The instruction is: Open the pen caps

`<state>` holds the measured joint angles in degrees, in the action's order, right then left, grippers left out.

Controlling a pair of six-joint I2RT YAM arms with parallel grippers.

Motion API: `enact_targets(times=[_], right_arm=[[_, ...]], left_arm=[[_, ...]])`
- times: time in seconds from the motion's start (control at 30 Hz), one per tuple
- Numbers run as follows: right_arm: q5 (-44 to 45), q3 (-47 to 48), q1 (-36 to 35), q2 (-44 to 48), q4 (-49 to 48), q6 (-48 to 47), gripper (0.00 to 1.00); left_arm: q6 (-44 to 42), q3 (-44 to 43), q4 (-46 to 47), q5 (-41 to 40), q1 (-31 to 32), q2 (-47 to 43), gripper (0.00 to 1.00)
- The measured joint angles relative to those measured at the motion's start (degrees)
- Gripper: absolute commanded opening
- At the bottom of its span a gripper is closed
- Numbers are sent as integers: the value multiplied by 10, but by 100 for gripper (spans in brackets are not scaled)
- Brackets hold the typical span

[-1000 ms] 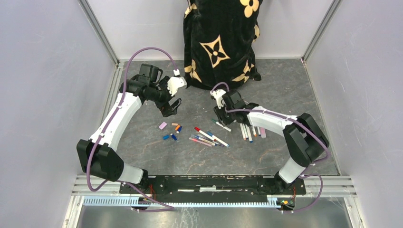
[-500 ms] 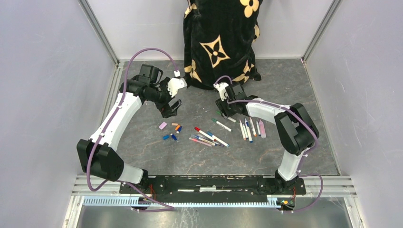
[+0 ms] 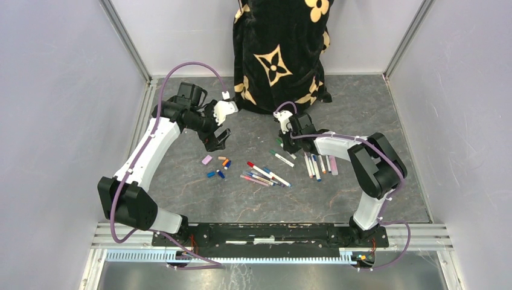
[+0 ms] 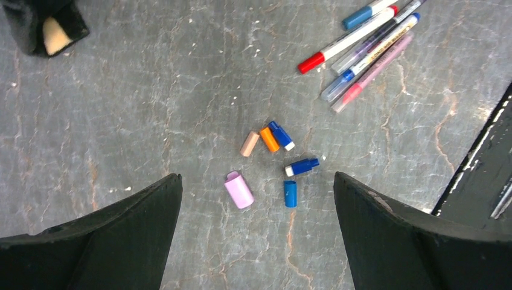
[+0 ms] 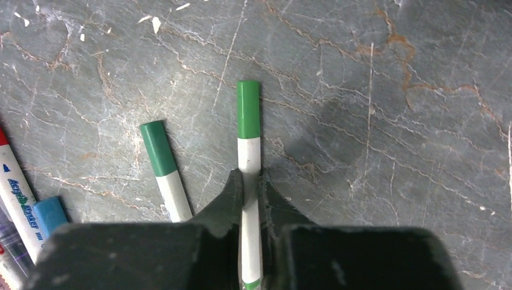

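Next, the left gripper grabs the green cap that sticks out past the right gripper's fingers, to pull that cap off the held pen.
My right gripper (image 5: 249,181) is shut on a white pen (image 5: 248,151) with a green cap (image 5: 248,109); the cap sticks out past the fingertips, low over the table. In the top view this gripper (image 3: 284,140) is behind the pens. A second green-capped pen (image 5: 164,169) lies just left of it. My left gripper (image 4: 256,199) is open and empty, hovering above loose caps: pink (image 4: 239,189), blue (image 4: 290,193), orange (image 4: 269,139) and peach (image 4: 249,144). It shows in the top view (image 3: 218,139) behind the caps (image 3: 217,168).
A black bag with gold flowers (image 3: 281,54) stands at the back. A bunch of pens (image 3: 265,175) lies mid-table and a row of pens (image 3: 319,164) lies to the right. Walls close in on both sides.
My right gripper has come down and slightly right, and has shut on the green-capped pen. The left arm has barely moved.
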<state>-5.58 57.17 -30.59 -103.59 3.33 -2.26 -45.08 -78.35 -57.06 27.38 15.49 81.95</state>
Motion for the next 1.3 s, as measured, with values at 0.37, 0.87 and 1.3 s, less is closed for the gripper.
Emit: enact_targets(times=[0.37,0.87,1.3], right_arm=[[-100,-17,4,42,28,35,0],[-416,83,-49,73,100,117,0],[-515,85,-70,73,70,180,0]], left_arm=[[-70,37,-17,97,0,-8,100],[-211,40,-43,176,82,-23,99],[-249,73,-41,112,132,-18,64]])
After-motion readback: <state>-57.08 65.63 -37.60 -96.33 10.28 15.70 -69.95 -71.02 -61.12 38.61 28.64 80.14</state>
